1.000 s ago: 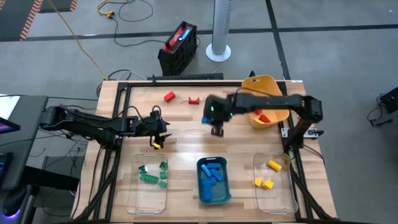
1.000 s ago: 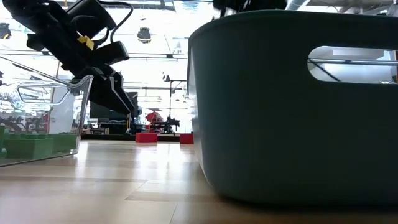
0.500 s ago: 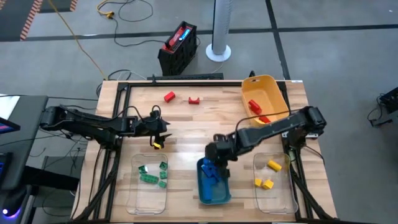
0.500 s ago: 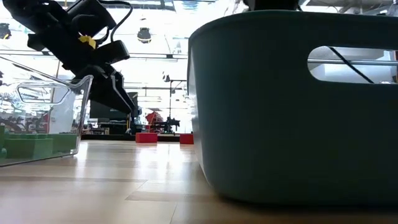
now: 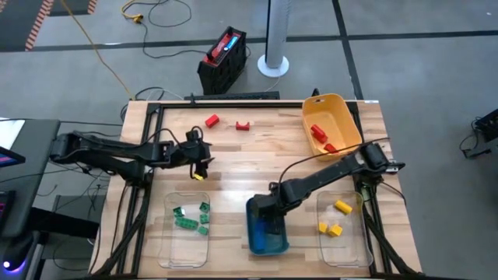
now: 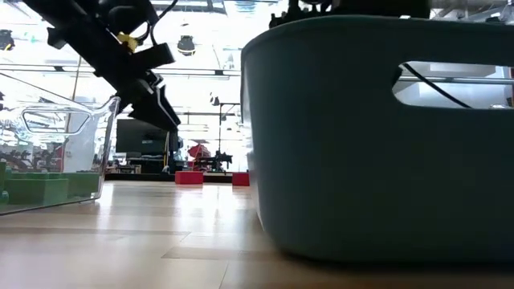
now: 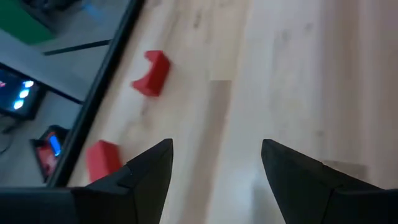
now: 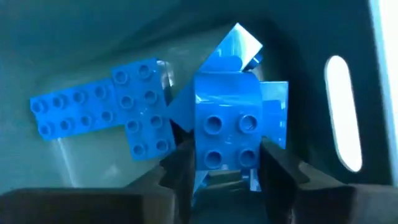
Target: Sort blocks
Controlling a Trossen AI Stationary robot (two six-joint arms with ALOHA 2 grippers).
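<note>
The robot's left hand is going to grab the arched red block next by its notched middle (image 5: 243, 126), so that red gets sorted into the yellow bin (image 5: 332, 124).
My right gripper (image 5: 265, 215) reaches down into the teal bin (image 5: 269, 250) at the table's near edge, shut on a blue block (image 8: 225, 134). Other blue blocks (image 8: 102, 112) lie on the bin's floor. My left gripper (image 5: 200, 166) hovers open over the table's left middle, with nothing between its fingers (image 7: 217, 155). Two red blocks (image 5: 212, 120) (image 5: 243, 125) lie on the wood near the far edge; the left wrist view shows them (image 7: 151, 73) (image 7: 102, 158) ahead of the fingers. My right gripper pinches the blue block by two opposite sides (image 8: 200, 155) between its two fingers (image 8: 180, 165). The fingers come from above, pointing down into the bin. The block's studded face is turned up toward the wrist. It sits over the other blue blocks; its lower end is hidden.
A yellow bin (image 5: 336, 103) at the far right holds red blocks (image 5: 319, 132). A clear bin with green blocks (image 5: 191, 219) stands near left, and another with yellow blocks (image 5: 334, 219) stands near right. The teal bin (image 6: 337, 144) fills the right half of the low view.
My right gripper has swung from the table's middle toward the near edge and down into the teal bin, carrying the blue block. My left gripper has risen a little and tipped, staying open.
</note>
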